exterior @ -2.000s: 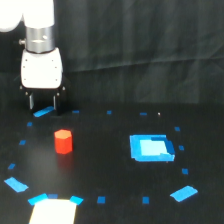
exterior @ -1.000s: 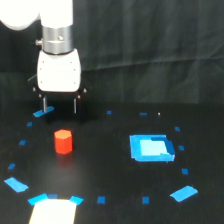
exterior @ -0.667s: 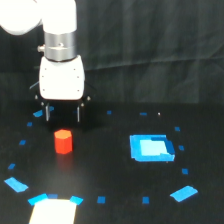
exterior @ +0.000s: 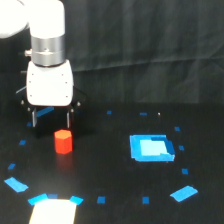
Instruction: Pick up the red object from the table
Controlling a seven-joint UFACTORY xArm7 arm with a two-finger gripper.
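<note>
My gripper grips the small red block by its upright sides next, to pick it up from the table.
The red object (exterior: 63, 141) is a small red-orange stubby block standing on the black table (exterior: 110, 165), toward the exterior view's left. My white gripper (exterior: 51, 120) hangs just above and behind it, slightly to its left. The two dark fingers (exterior: 68, 119) point down and stand apart, open, with nothing between them. The block is not touched.
A larger blue square patch (exterior: 151, 148) lies to the exterior view's right of the block. Small blue tape marks (exterior: 183, 193) ring the area. A bright white patch (exterior: 51, 212) sits at the bottom left edge. A dark curtain backs the scene.
The gripper has moved toward the exterior view's right and come down lower, ending close above the red object. The block has not moved.
</note>
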